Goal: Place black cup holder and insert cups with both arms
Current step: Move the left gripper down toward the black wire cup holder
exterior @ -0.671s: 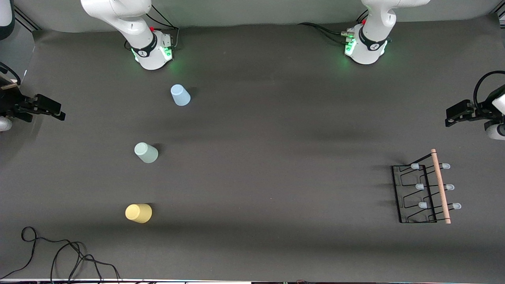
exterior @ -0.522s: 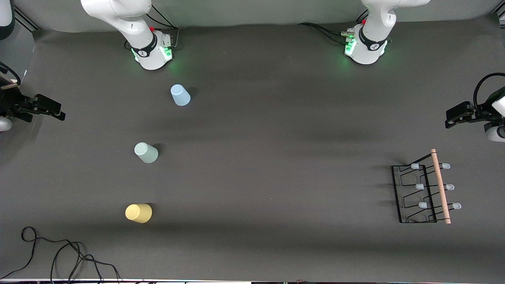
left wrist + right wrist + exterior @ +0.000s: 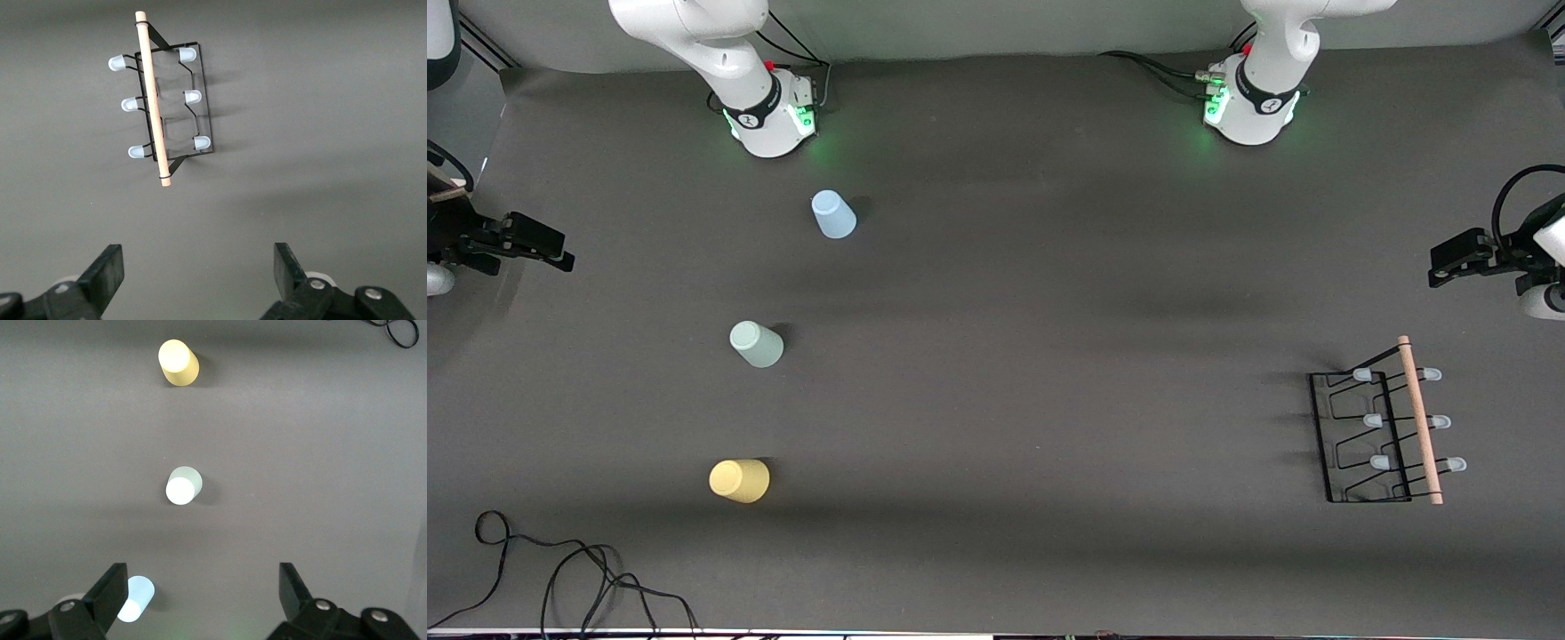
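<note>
My left gripper is to take the black cup holder by its wooden rod handle next, so that I can place the holder for the cups.
The black cup holder rests on the table toward the left arm's end, its wooden rod handle on top and its pegs bare. Three cups stand in a row toward the right arm's end. The light blue cup is closest to the right arm's base, the pale green cup is nearer the front camera, and the yellow cup is nearest. My left gripper hangs open and empty over the table's edge at its end. My right gripper hangs open and empty over the edge at its own end.
A loose black cable lies by the table's front edge at the right arm's end. The arms' green-lit bases stand along the table's back edge. The dark mat spreads between cups and holder.
</note>
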### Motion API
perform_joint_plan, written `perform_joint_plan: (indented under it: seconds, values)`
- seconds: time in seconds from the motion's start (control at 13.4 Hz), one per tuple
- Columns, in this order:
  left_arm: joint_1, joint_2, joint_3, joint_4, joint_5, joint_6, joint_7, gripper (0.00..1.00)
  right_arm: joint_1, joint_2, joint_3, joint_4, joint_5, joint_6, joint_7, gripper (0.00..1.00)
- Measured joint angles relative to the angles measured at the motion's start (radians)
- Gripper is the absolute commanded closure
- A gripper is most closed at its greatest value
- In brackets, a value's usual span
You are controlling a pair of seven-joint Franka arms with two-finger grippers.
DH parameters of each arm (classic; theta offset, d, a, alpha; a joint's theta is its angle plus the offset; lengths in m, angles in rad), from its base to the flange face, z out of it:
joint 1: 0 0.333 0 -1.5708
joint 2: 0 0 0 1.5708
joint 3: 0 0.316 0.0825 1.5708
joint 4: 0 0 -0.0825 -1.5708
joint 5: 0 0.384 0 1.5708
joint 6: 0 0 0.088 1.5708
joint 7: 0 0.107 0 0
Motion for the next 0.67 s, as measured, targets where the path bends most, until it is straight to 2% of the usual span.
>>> perform_joint_plan:
  seconds: [0.67]
  values:
    - [0.013, 0.032, 0.012, -0.005, 0.000, 0.035, -0.002, 0.01, 0.000, 0.000, 0.000, 0.003, 0.000, 0.001, 0.000, 0.00]
